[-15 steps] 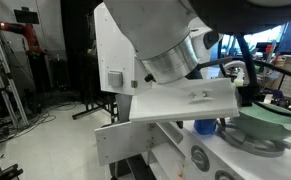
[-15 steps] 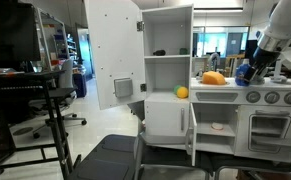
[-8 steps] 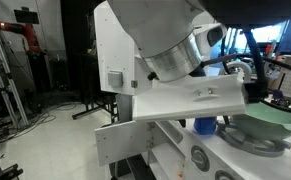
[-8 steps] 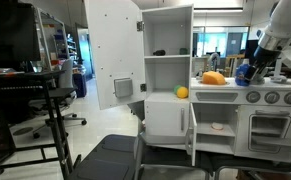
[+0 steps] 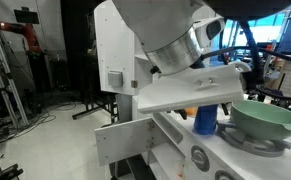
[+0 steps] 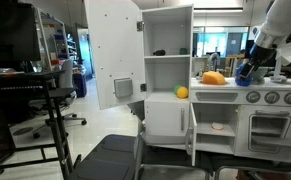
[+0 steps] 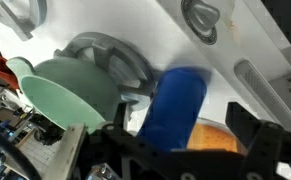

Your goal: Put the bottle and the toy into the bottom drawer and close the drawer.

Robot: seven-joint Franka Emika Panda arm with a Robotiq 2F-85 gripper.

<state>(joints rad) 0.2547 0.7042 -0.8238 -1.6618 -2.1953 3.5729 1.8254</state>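
Note:
The bottle's base has to go first into the bottom drawer and should stay clear, so my gripper should next grab the blue bottle [image 7: 175, 105] across both sides near its upper end.
The blue bottle [image 7: 175, 105] stands on the white play-kitchen counter [image 7: 235, 45] between my gripper's [image 7: 180, 150] two dark fingers. The fingers are spread wider than the bottle, with gaps on both sides. The bottle also shows in both exterior views [image 5: 205, 118] [image 6: 243, 72], with the gripper [image 6: 249, 66] around it at the counter's top. An orange sponge lies in the sink beside the bottle and shows behind it in the wrist view [image 7: 210, 138]. The bottom drawer is not clearly in view.
A green bowl [image 5: 268, 117] sits on the round burner next to the bottle and also shows in the wrist view [image 7: 70, 95]. A small orange ball [image 6: 182, 92] rests on a cupboard shelf. The tall cupboard door [image 6: 113, 55] stands open. A black chair [image 6: 105, 160] is in front.
The arm's big link has lifted and tilted in the close exterior view, uncovering more of the bottle and bowl. The bottle has not visibly moved.

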